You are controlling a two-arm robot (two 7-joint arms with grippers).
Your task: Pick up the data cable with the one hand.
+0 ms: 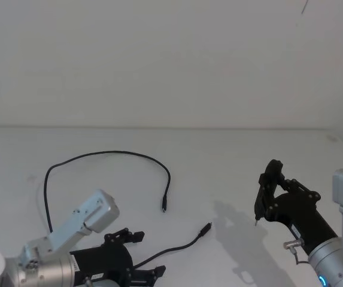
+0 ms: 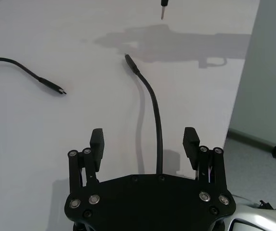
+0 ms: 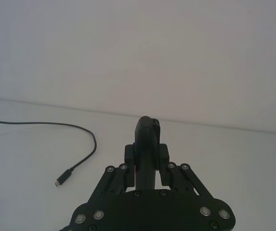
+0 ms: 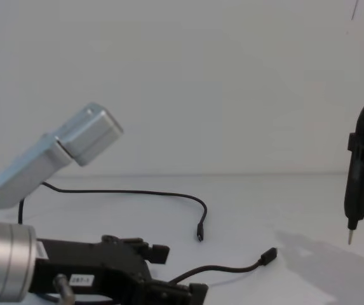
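Observation:
The arched cord behind its plug (image 4: pixel 193 272) stands above its shadow (image 4: pixel 232 279) while the rest lies slack, so the left gripper should next grab the data cable there to pick it up.
The data cable (image 1: pixel 117 152) is a thin black cord lying in a wide loop on the white table (image 1: pixel 231 161). One plug (image 1: pixel 164 206) rests mid-table, the other plug (image 1: pixel 206 229) nearer to me. My left gripper (image 1: pixel 147 254) is low at the near left and open. In the left wrist view the cable (image 2: pixel 154 110) runs between the two fingers of the left gripper (image 2: pixel 144 139), touching neither. My right gripper (image 1: pixel 277 197) hovers at the right, shut on a slim black tool (image 4: pixel 359 171) whose metal tip points down above the table.
A plain white wall rises behind the table's far edge. The table's near edge (image 2: pixel 239 96) drops to the floor close to the left gripper. The tool's shadow (image 1: pixel 237 221) falls on the surface near the nearer plug.

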